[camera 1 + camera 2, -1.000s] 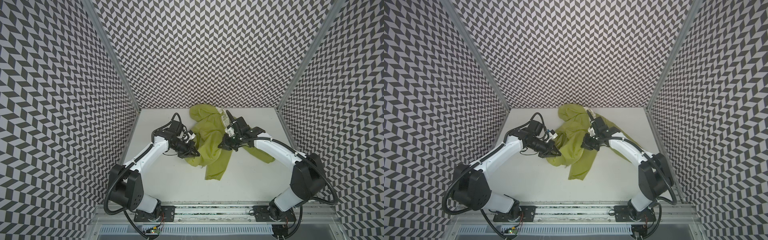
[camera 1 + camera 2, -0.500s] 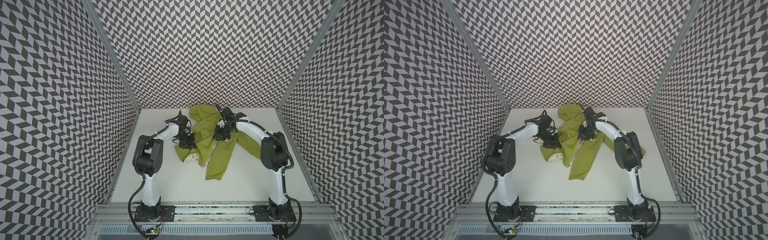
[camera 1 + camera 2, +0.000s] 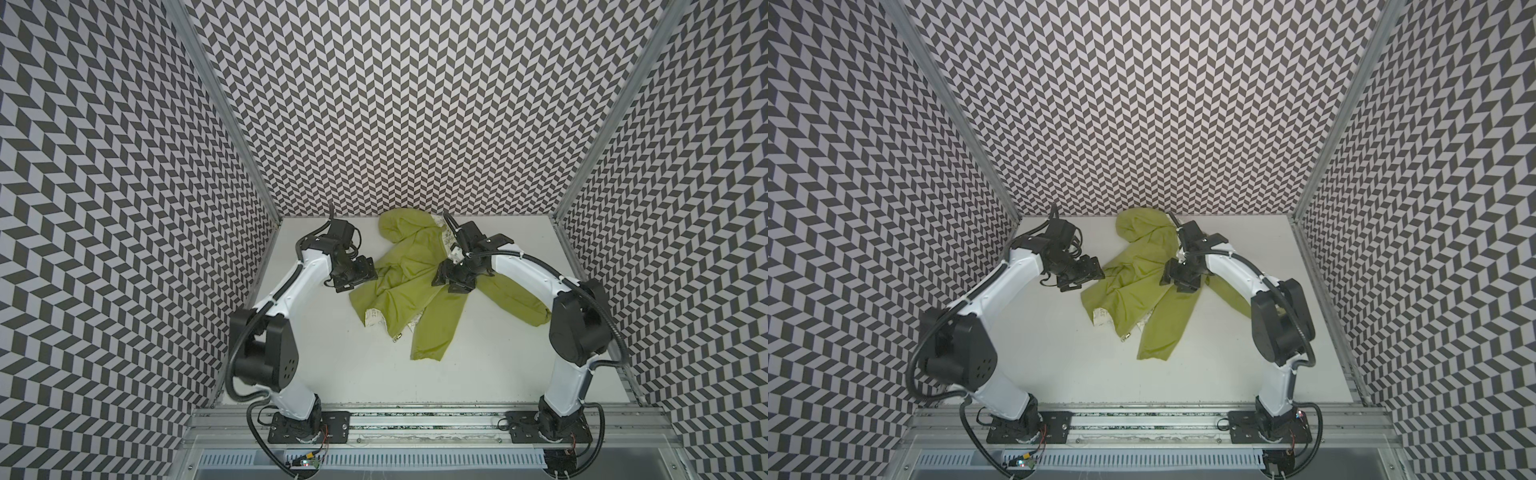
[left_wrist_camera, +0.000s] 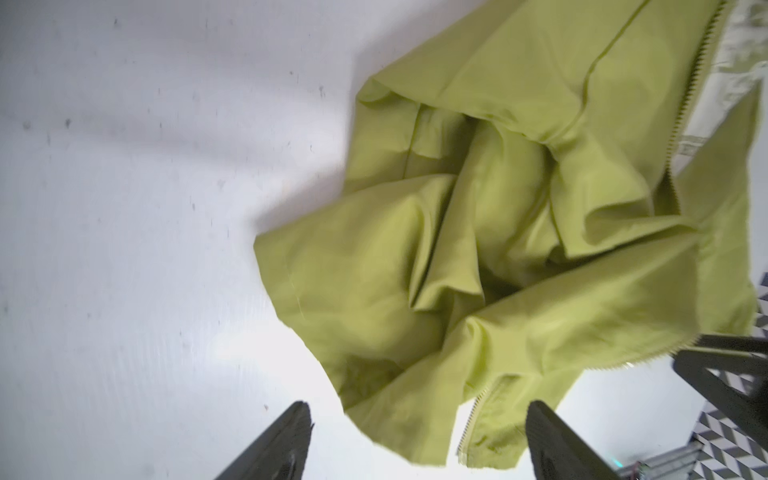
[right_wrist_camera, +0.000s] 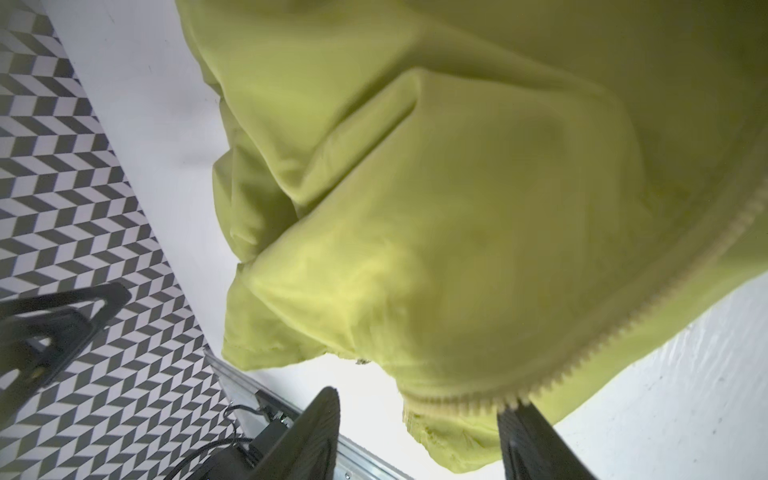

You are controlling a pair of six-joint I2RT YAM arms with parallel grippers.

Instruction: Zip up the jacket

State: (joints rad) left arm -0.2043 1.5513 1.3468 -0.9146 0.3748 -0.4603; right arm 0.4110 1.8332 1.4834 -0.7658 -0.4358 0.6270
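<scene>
My left gripper will grab the fold by its zipper teeth next, so it can present the edge of the jacket's loose fold (image 3: 399,323) (image 4: 458,408) to my right gripper for zipping.
The lime-green jacket (image 3: 415,286) (image 3: 1142,291) lies crumpled on the white table, hood toward the back wall, one sleeve toward the front. It is unzipped: white lining (image 3: 372,319) shows at the hem and a small zipper pull (image 3: 398,337) lies beside it. My left gripper (image 3: 360,272) (image 3: 1089,272) hovers at the jacket's left edge. In the left wrist view it (image 4: 419,436) is open, a loose fold with zipper teeth (image 4: 478,415) lying on the table beyond the fingers. My right gripper (image 3: 451,279) (image 3: 1178,279) (image 5: 419,436) is open over the jacket's middle, the zipper edge (image 5: 582,361) brushing one finger (image 5: 528,440).
Chevron-patterned walls (image 3: 395,124) enclose the white table (image 3: 353,374) on three sides. An aluminium rail (image 3: 415,419) with both arm bases runs along the front edge. The second sleeve (image 3: 515,303) lies under my right arm.
Both grippers were shut on the jacket's fabric a second ago and have opened and let it go. The jacket has settled flatter, with lining and zipper pull now showing at the hem.
</scene>
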